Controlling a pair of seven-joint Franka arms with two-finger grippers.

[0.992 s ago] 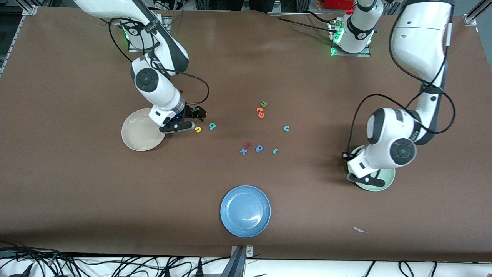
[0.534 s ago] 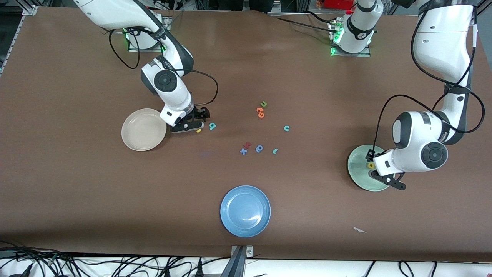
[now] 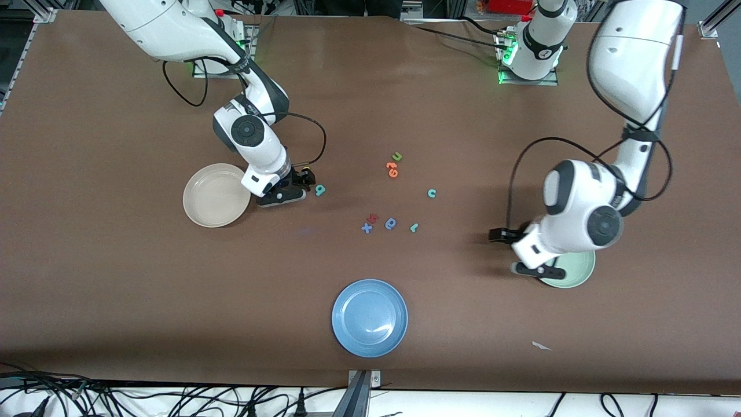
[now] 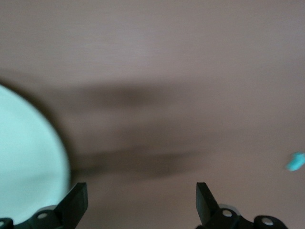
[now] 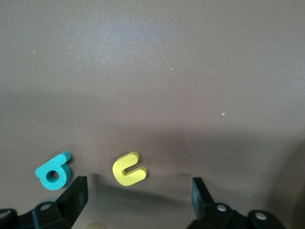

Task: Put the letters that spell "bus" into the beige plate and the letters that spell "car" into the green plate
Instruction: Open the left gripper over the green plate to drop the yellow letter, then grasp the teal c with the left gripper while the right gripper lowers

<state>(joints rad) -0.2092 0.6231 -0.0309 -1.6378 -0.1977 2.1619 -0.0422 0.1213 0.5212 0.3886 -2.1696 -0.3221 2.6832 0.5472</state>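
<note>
My right gripper next needs to grab the yellow "u" across its curved base and open tips, to spell "bus" in the beige plate [image 3: 215,195].
My right gripper [image 3: 293,186] is low over the table beside the beige plate [image 3: 215,195]. It stands open [image 5: 138,192], with the yellow "u" [image 5: 128,169] flat on the table just ahead of its fingertips. The teal "b" [image 5: 53,171] lies next to one finger [image 3: 319,189]. My left gripper [image 3: 518,253] is open and empty [image 4: 140,202] over bare table at the edge of the green plate [image 3: 573,271] [image 4: 28,157]. The left arm hides most of that plate. The teal "c" [image 3: 431,193] and teal "r" [image 3: 413,227] lie mid-table.
A green "u" [image 3: 397,156] and orange letters [image 3: 392,168] lie farther from the front camera. A dark red letter [image 3: 373,218], a blue "x" [image 3: 366,228] and a blue round letter [image 3: 391,223] sit beside the "r". A blue plate [image 3: 369,317] stands near the front edge.
My left gripper opened, leaving a yellow letter in the green plate, then swung to the plate's edge toward mid-table. My right gripper shifted over the yellow "u", covering it in the front view.
</note>
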